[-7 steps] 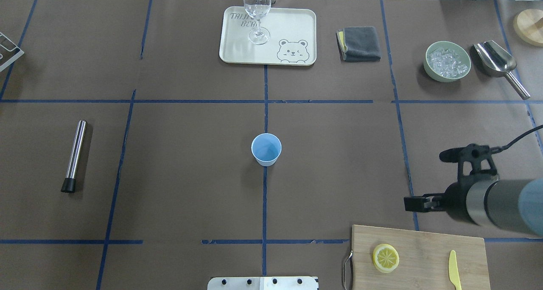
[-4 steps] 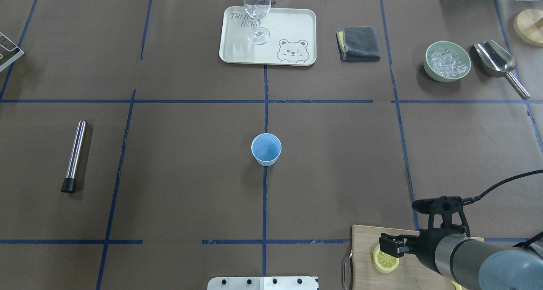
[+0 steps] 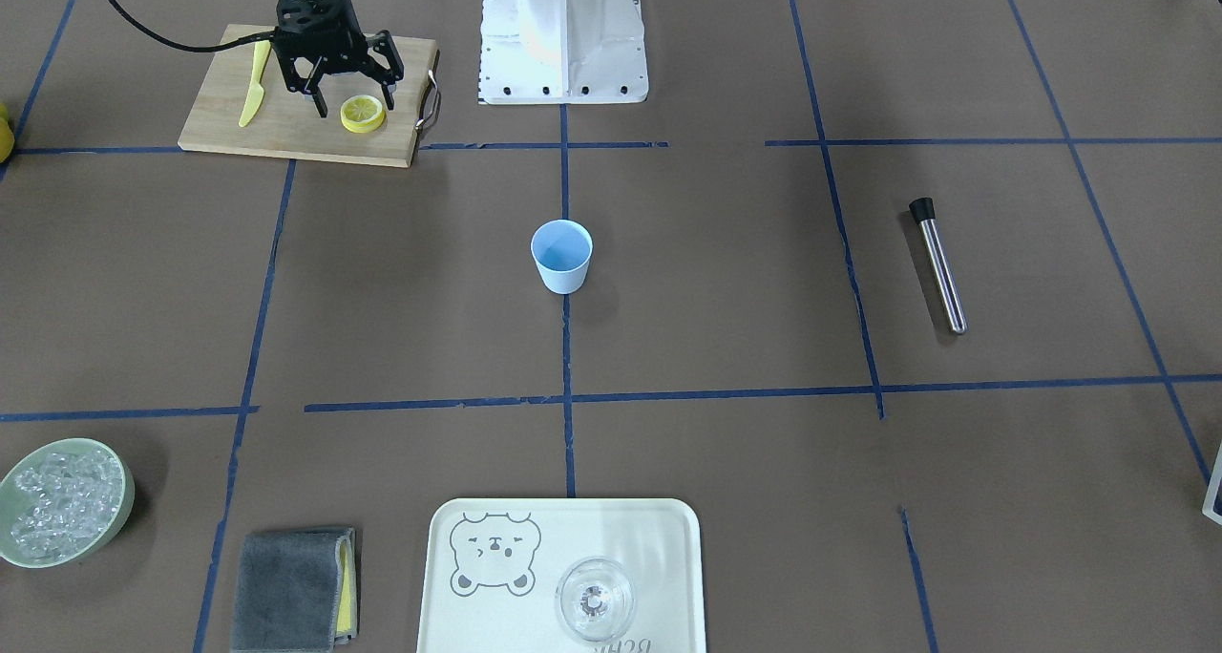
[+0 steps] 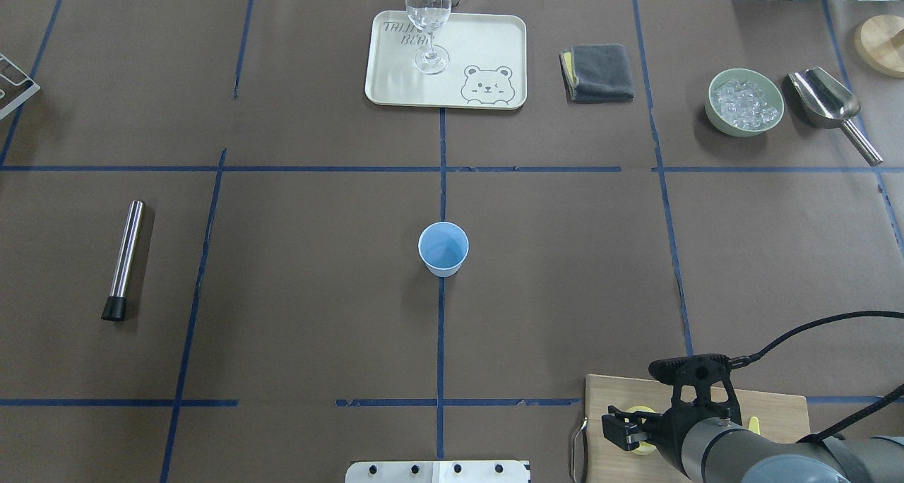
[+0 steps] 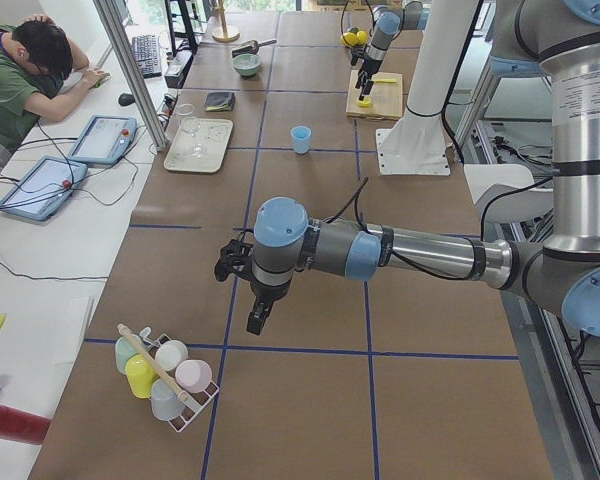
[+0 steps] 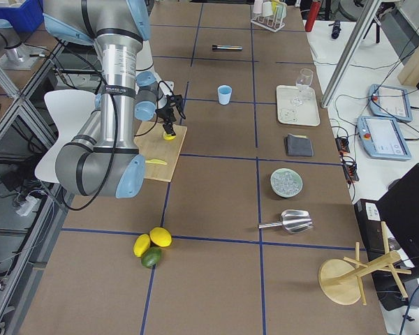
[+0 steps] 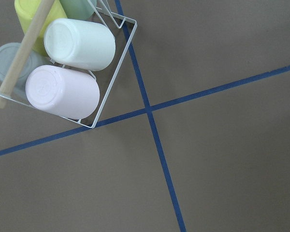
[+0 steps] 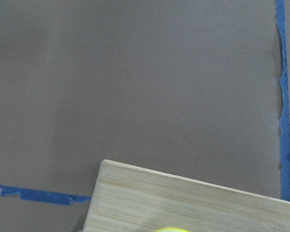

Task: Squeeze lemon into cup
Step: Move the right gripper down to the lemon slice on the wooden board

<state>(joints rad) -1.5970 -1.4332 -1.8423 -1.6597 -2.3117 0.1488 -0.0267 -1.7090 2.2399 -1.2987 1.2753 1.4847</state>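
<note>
Next, the right gripper picks up the yellow lemon slice by its rind edge (image 3: 378, 115) to squeeze juice into the cup (image 3: 561, 254).
The lemon slice (image 3: 363, 113) lies flat on the wooden cutting board (image 3: 286, 128) near the robot's base. My right gripper (image 3: 351, 99) is open and points down over the slice, a finger on each side of it. In the overhead view the gripper (image 4: 625, 430) hides most of the lemon slice (image 4: 641, 414). The light-blue cup (image 4: 443, 248) stands upright at the table's middle, far from the gripper. My left gripper (image 5: 253, 322) shows only in the exterior left view, over bare table near a cup rack (image 7: 63, 63); I cannot tell whether it is open or shut.
A yellow knife (image 3: 252, 85) lies on the board beside the gripper. A tray (image 4: 494, 38) with a wine glass (image 4: 428, 24), a grey cloth (image 4: 602, 72), a green bowl of ice (image 4: 744, 102), a metal scoop (image 4: 830, 105) and a steel muddler (image 4: 124, 258) lie around the table.
My right gripper has moved from above the bare table toward the robot and leftward, onto the cutting board, and now stands over the lemon slice. The cup has not moved.
</note>
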